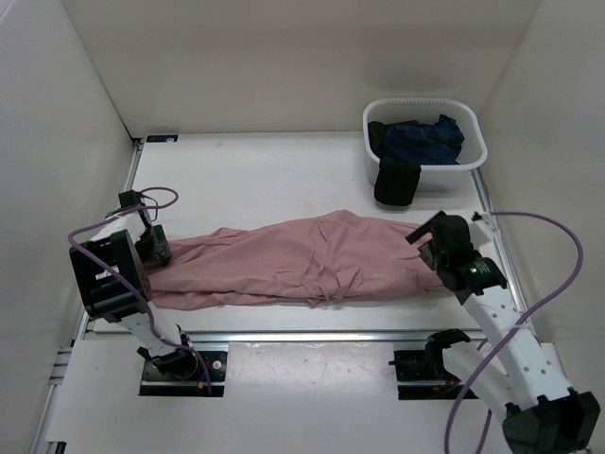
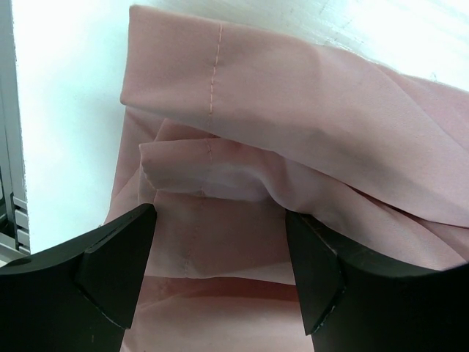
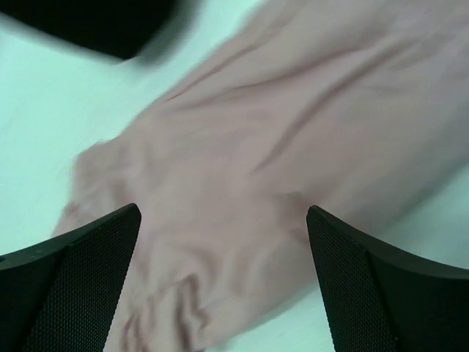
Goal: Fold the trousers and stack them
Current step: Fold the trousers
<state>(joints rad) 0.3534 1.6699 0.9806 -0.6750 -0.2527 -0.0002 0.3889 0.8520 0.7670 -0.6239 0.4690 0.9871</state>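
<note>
My right gripper grabs the dusty-pink trousers (image 1: pixel 302 257) by the gathered end (image 1: pixel 436 272) opposite the hemmed leg ends next, to fold the trousers lengthwise over themselves.
The dusty-pink trousers (image 1: pixel 302 257) lie stretched left to right across the white table, wrinkled. My left gripper (image 1: pixel 156 248) is open at their left end; in the left wrist view (image 2: pixel 220 271) the hemmed leg ends (image 2: pixel 220 95) lie between and beyond my spread fingers (image 2: pixel 117 264). My right gripper (image 1: pixel 430 248) is open over their right end; the right wrist view (image 3: pixel 223 279) shows the gathered pink cloth (image 3: pixel 242 169) below my spread fingers (image 3: pixel 80 271), slightly blurred.
A white basket (image 1: pixel 473 151) at the back right holds a dark navy garment (image 1: pixel 423 138), with a black cloth piece (image 1: pixel 395 183) hanging over its front wall. White walls enclose the table on three sides. A metal rail (image 1: pixel 312 334) runs along the near edge.
</note>
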